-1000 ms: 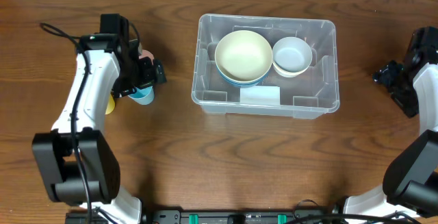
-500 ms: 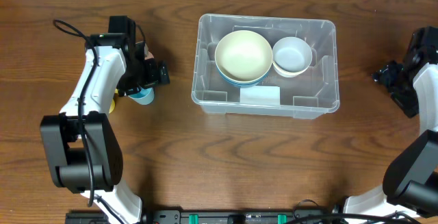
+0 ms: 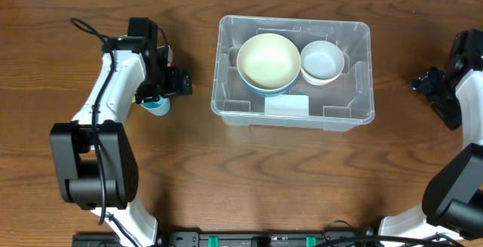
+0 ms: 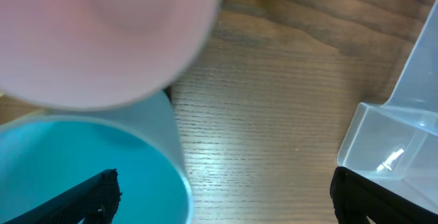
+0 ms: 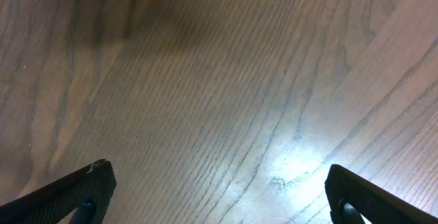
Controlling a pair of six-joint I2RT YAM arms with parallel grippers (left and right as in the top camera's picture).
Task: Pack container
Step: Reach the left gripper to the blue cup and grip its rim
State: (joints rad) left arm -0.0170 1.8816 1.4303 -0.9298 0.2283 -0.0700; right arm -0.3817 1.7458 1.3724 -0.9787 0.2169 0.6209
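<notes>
My left gripper's fingers are still too high over the teal cup's rim (image 3: 167, 103) (image 4: 187, 188), so it is too early to close. The gripper lowers first.
The container (image 3: 355, 109) is a clear rectangular bin in the middle of the table. It holds a cream bowl (image 3: 268, 60) nested in a blue one, a white bowl (image 3: 322, 60) and a pale flat block (image 3: 287, 105). My left gripper (image 3: 170, 84) hovers open to the left of the bin, above a teal cup (image 3: 157, 106). In the left wrist view my left gripper (image 4: 222, 198) straddles the teal cup's (image 4: 82, 169) near wall, with a blurred pink cup (image 4: 102, 32) above and the container's corner (image 4: 390, 142) at right. My right gripper (image 3: 432, 82) (image 5: 219, 196) is open over bare wood.
The pink cup (image 3: 164, 51) peeks out from under the left arm, beside the teal cup. The table's far edge runs along the top of the overhead view. Bare wood lies between the cups and the bin and across the front of the table.
My left arm has mainly moved down, lowering its gripper over the cups. The right arm and the things in the bin have not moved.
</notes>
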